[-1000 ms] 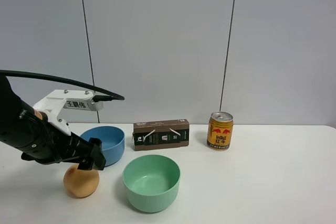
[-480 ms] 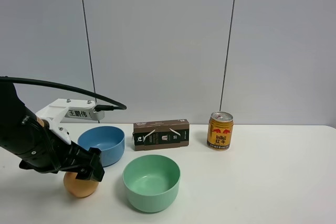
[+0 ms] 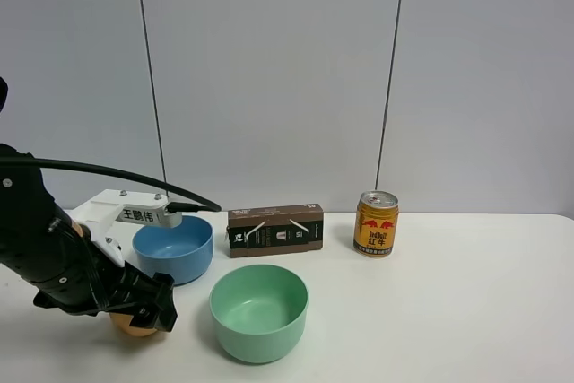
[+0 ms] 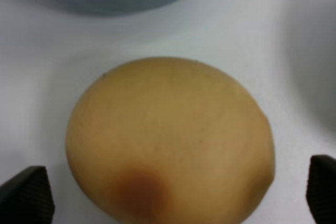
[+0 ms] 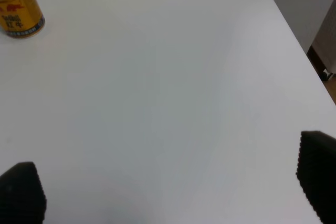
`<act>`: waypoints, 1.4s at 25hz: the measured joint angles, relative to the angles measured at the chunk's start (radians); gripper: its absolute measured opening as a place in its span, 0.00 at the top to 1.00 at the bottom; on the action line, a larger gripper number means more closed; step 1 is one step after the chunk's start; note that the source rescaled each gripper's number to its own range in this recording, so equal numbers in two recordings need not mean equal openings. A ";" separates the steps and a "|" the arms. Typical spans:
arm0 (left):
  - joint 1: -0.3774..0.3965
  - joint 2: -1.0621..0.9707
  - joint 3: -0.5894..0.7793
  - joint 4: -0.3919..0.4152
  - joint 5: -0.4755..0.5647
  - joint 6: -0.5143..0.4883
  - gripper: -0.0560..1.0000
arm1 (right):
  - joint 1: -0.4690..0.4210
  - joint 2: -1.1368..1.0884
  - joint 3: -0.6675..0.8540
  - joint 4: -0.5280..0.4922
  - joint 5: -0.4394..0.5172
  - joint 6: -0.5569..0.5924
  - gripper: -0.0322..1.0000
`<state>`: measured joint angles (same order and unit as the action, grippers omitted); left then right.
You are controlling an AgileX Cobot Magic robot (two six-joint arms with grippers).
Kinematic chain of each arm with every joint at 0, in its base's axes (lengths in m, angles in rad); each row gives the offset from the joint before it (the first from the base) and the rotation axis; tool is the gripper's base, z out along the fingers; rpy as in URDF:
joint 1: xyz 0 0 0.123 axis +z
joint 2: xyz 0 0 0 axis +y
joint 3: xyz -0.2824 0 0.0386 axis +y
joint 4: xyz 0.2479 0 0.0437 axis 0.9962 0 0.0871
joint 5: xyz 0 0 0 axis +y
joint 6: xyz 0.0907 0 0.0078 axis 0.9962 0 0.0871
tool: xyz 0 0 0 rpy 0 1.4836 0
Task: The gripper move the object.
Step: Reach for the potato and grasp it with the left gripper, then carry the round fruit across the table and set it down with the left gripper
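Note:
The peach-like fruit [image 4: 168, 140] needs to move across the white table. My left gripper will grab the fruit by its end with the brown blotch [image 4: 140, 195] next.
The peach-like fruit [image 4: 168, 140] is orange-yellow with a brown blotch and lies on the white table. In the exterior high view only its lower edge [image 3: 133, 326] shows under my left gripper [image 3: 148, 305]. The left gripper [image 4: 173, 195] is open, with one black fingertip [image 4: 26, 192] on each side of the fruit and not touching it. My right gripper [image 5: 168, 187] is open and empty above bare table, and it does not show in the exterior high view.
A blue bowl [image 3: 175, 247] stands just behind the fruit and a green bowl [image 3: 258, 311] to its right. A brown box [image 3: 274, 230] and a gold-red can [image 3: 377, 222] stand further back. The table's right edge [image 5: 299, 40] shows in the right wrist view.
My left gripper has come down over the fruit, so that its jaws now stand on both sides of it and hide most of it. The fruit has not moved.

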<state>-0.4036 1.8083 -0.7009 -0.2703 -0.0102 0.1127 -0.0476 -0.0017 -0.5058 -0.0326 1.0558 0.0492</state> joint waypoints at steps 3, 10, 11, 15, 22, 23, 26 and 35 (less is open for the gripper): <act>0.000 0.002 -0.028 0.000 0.001 0.000 0.00 | 0.000 0.000 0.000 0.000 0.000 0.000 0.00; 0.000 0.006 -0.043 0.002 0.017 -0.001 0.00 | 0.000 0.000 0.000 0.000 0.000 0.000 0.00; 0.000 0.010 -0.043 0.002 0.018 -0.001 0.00 | 0.000 0.000 0.000 0.000 0.000 0.000 0.00; 0.000 0.042 -0.043 0.002 0.020 -0.002 0.00 | 0.000 0.000 0.000 0.000 0.000 0.000 0.00; 0.000 0.067 -0.043 0.002 0.022 -0.003 0.08 | 0.000 0.000 0.000 0.000 0.000 0.000 0.00; 0.000 0.068 -0.043 0.002 0.022 -0.003 0.14 | 0.000 0.000 0.000 0.000 0.000 0.000 0.00; 0.000 0.068 -0.043 0.002 0.022 -0.003 0.44 | 0.000 0.000 0.000 0.000 0.000 0.000 0.00; 0.000 0.062 -0.045 0.002 0.024 -0.003 0.91 | 0.000 0.000 0.000 0.000 0.000 0.000 0.00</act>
<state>-0.4036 1.8705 -0.7460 -0.2678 0.0142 0.1098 -0.0476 -0.0017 -0.5058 -0.0326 1.0558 0.0492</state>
